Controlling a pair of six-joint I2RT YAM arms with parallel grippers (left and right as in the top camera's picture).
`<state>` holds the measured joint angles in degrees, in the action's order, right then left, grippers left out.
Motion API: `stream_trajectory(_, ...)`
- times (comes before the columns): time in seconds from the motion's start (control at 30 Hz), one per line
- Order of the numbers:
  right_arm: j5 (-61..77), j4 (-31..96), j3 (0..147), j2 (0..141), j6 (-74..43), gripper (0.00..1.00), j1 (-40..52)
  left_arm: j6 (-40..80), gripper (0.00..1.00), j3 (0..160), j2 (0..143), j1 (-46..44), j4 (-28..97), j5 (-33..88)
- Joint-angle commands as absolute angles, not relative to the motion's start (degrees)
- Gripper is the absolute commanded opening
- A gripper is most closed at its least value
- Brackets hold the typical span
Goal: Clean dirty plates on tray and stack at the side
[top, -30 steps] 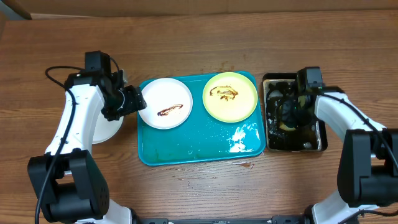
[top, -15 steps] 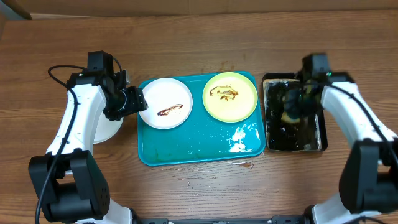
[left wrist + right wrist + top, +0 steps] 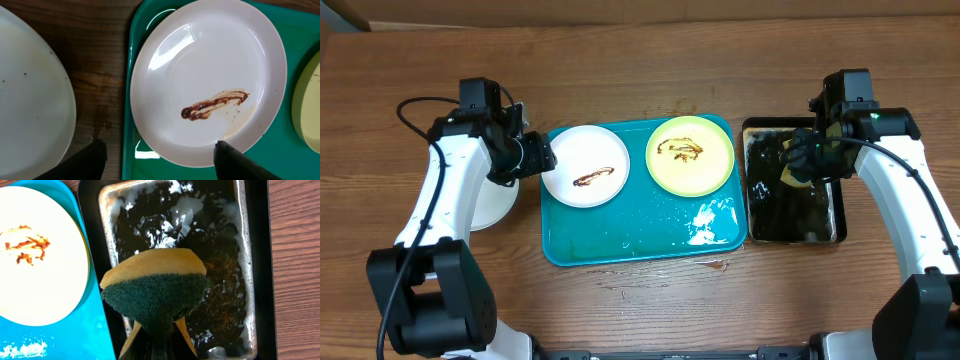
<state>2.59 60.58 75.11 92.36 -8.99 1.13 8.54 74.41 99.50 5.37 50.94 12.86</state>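
Note:
I should next grab the smeared white plate with my left gripper by its rim nearest the stacked plate (image 3: 547, 177) (image 3: 137, 113). Its smeared side then stays open for cleaning with the sponge and for stacking.
A turquoise tray (image 3: 620, 240) holds a white plate (image 3: 586, 165) with a brown sauce smear and a pale yellow-green plate (image 3: 690, 154) with sauce. A third white plate (image 3: 480, 208) lies on the table left of the tray, partly under my left arm. My left gripper (image 3: 535, 157) is open at the smeared white plate's (image 3: 210, 80) left edge, one finger over the plate rim, the other over the table. My right gripper (image 3: 803, 158) is shut on a yellow-and-green sponge (image 3: 155, 287) and holds it above the black tray (image 3: 257, 280).
The black tray (image 3: 840, 228) right of the turquoise tray holds dark soapy water. White glare (image 3: 715, 215) lies on the turquoise tray's wet right side. The table's front edge is near.
My right gripper has lifted the sponge out of the black tray and moved back a little. My left gripper has shifted slightly toward the white plate's edge.

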Motion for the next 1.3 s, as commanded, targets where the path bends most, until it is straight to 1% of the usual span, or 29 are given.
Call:
stream_trajectory(0.0, 2.7, 60.36, 75.83, 92.03, -9.17, 0.04, 0.89, 7.25, 0.71, 74.04, 102.08, 4.45, 50.48, 12.93)
stream_trajectory(0.33, 2.7, 60.45, 75.81, 92.03, -9.17, 0.04, 0.89, 7.31, 0.69, 74.04, 109.43, 2.63, 49.47, 13.72)
stream_trajectory(0.7, 2.7, 60.8, 75.81, 92.03, -9.17, 0.04, 0.89, 9.47, 0.61, 73.95, 112.6, 1.78, 51.35, 14.85)
stream_trajectory(0.77, 2.7, 60.86, 75.81, 92.05, -9.17, 0.04, 0.89, 9.47, 0.56, 73.95, 113.34, 1.78, 51.92, 14.83)
stream_trajectory(0.83, 2.7, 61.1, 75.81, 92.05, -9.17, 0.04, 0.89, 9.5, 0.47, 73.95, 114.32, 1.78, 52.53, 14.87)
stream_trajectory(0.9, 2.7, 61.34, 75.81, 92.05, -9.17, 0.04, 0.89, 9.47, 0.29, 73.95, 114.74, 1.78, 53.12, 14.87)
stream_trajectory(0.97, 2.7, 61.47, 75.81, 92.05, -9.17, 0.04, 0.89, 9.45, 0.19, 73.95, 114.78, 1.78, 53.54, 14.85)
stream_trajectory(1.0, 2.7, 61.47, 75.81, 92.05, -9.17, 0.04, 0.89, 9.45, 0.17, 73.97, 114.74, 1.78, 53.74, 14.85)
stream_trajectory(1.1, 2.7, 61.45, 75.81, 92.05, -9.17, 0.04, 0.89, 9.41, 0.14, 73.97, 114.74, 1.78, 54.65, 14.83)
stream_trajectory(1.27, 3.68, 61.71, 75.81, 92.05, -9.06, 0.04, 1.02, 9.39, 0.04, 73.97, 114.74, 1.78, 56.8, 14.46)
